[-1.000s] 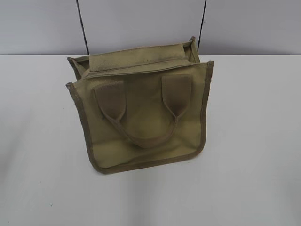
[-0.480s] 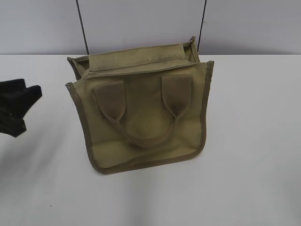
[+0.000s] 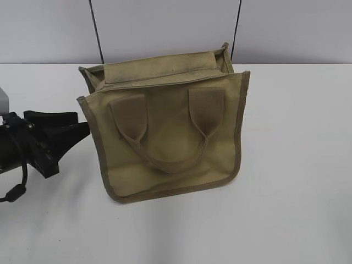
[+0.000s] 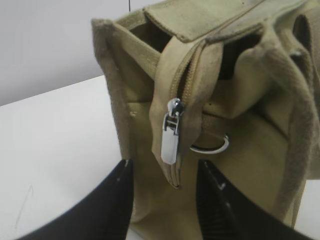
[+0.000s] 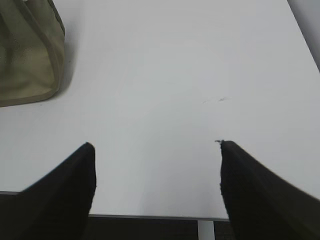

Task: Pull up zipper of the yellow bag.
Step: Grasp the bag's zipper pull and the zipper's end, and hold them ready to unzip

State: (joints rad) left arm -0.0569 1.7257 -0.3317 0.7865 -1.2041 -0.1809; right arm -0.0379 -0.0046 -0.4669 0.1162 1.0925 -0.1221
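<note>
The zipper needs to be held tight for pulling up, so my left gripper will grab the khaki zip track by its fabric end next.
The yellow bag stands on the white table, its tan webbing handle lying on the near face. My left gripper is open just left of the bag's left side. In the left wrist view the zipper runs down the bag's end panel, and its silver pull tab hangs just above and between my open fingers. My right gripper is open over bare table near the front edge; it is out of the exterior view. A corner of the bag shows at its upper left.
A silver metal ring hangs on the bag's end beside the pull tab. Two dark seams run down the wall behind the bag. The table's front edge lies under my right gripper.
My left arm has come in from the left edge of the exterior view and moved right, up to the bag's left side. The bag has not moved.
</note>
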